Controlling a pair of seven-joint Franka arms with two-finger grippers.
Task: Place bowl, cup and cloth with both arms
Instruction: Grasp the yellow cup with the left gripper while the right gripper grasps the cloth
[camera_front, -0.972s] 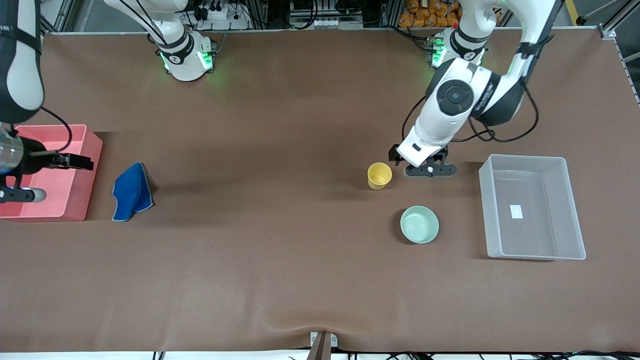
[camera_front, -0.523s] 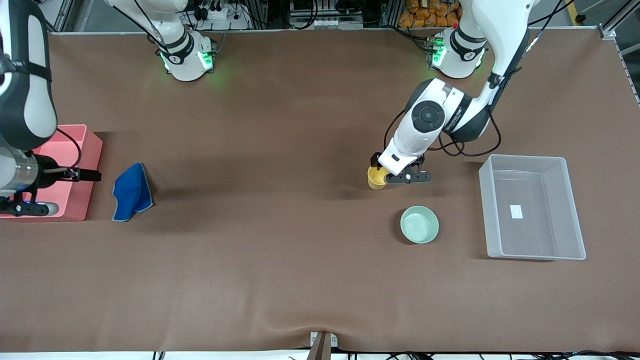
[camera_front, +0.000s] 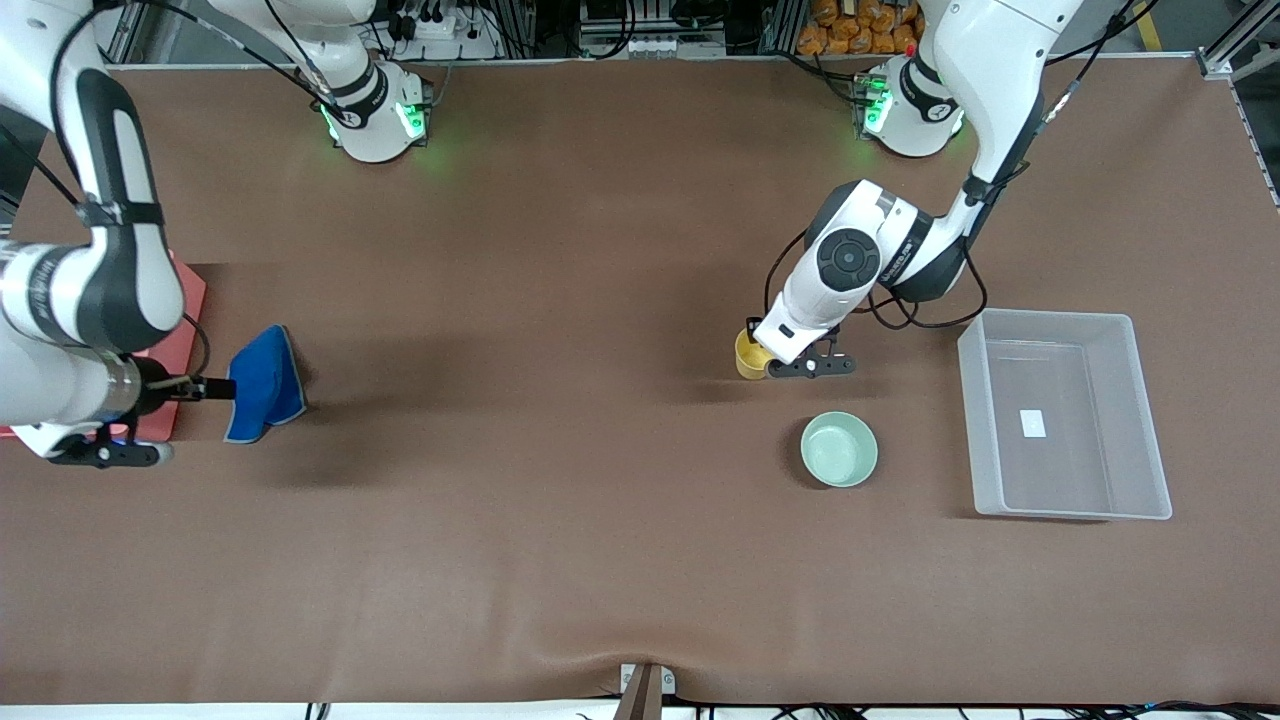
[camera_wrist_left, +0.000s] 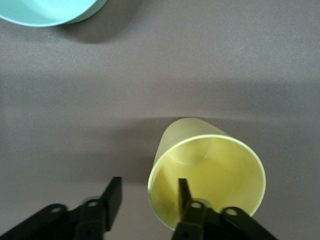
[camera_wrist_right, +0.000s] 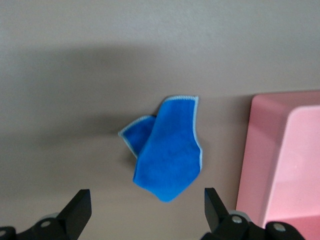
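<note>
My right gripper pinches the blue cloth (camera_wrist_right: 170, 160) by its raised, rounded fold (camera_wrist_right: 167, 190) next, since the cloth lies slack with its corners spread on the tabletop.
The yellow cup (camera_front: 747, 352) stands upright on the brown table, farther from the front camera than the mint-green bowl (camera_front: 839, 449). My left gripper (camera_front: 768, 362) is open at the cup. In the left wrist view (camera_wrist_left: 150, 187) one finger is inside the cup (camera_wrist_left: 207, 170) and the other outside its wall; the bowl's edge (camera_wrist_left: 45, 10) shows apart from it. The blue cloth (camera_front: 265, 385) lies crumpled beside the pink bin. My right gripper (camera_front: 215, 389) is open and empty, high over the cloth's edge; in the right wrist view (camera_wrist_right: 146, 197) the cloth (camera_wrist_right: 170, 160) lies between and ahead of the fingers.
A pink bin (camera_front: 190, 300) stands at the right arm's end of the table, next to the cloth; it also shows in the right wrist view (camera_wrist_right: 285, 165). A clear plastic bin (camera_front: 1055, 316) stands empty at the left arm's end, beside the bowl.
My left gripper has moved from beside the cup onto its rim and dropped lower. My right gripper has swung from over the pink bin to the cloth.
</note>
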